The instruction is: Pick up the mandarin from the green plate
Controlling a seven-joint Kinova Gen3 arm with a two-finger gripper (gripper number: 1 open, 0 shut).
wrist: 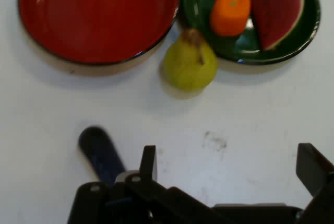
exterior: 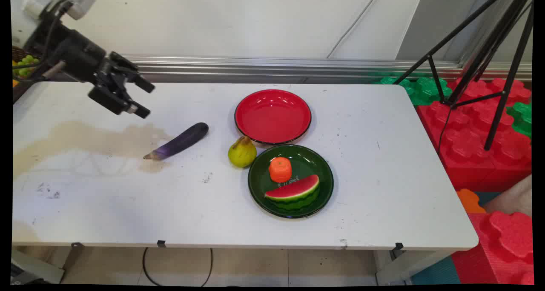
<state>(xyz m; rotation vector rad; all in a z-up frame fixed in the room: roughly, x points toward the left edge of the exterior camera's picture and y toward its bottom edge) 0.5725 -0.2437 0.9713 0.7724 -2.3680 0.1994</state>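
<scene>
My gripper grabs the orange by its rounded sides next, to lift it off the green plate.
My black gripper (exterior: 144,98) hangs open above the table's far left, with nothing between its fingers. In the hand view the gripper (wrist: 229,164) shows its two fingers wide apart over bare table. The nearest thing is a purple eggplant (exterior: 179,141), lying flat a little to the right of and nearer than the gripper; its dark end (wrist: 99,151) shows beside the left finger. Further right a yellow-green pear (exterior: 242,152) (wrist: 190,65) stands between two plates.
An empty red plate (exterior: 272,116) (wrist: 94,20) lies at the table's middle back. In front of it a green plate (exterior: 259,189) (wrist: 305,31) holds an orange (exterior: 280,169) and a watermelon slice (exterior: 294,192). A tripod (exterior: 481,52) stands over red and green foam blocks (exterior: 468,133) at the right.
</scene>
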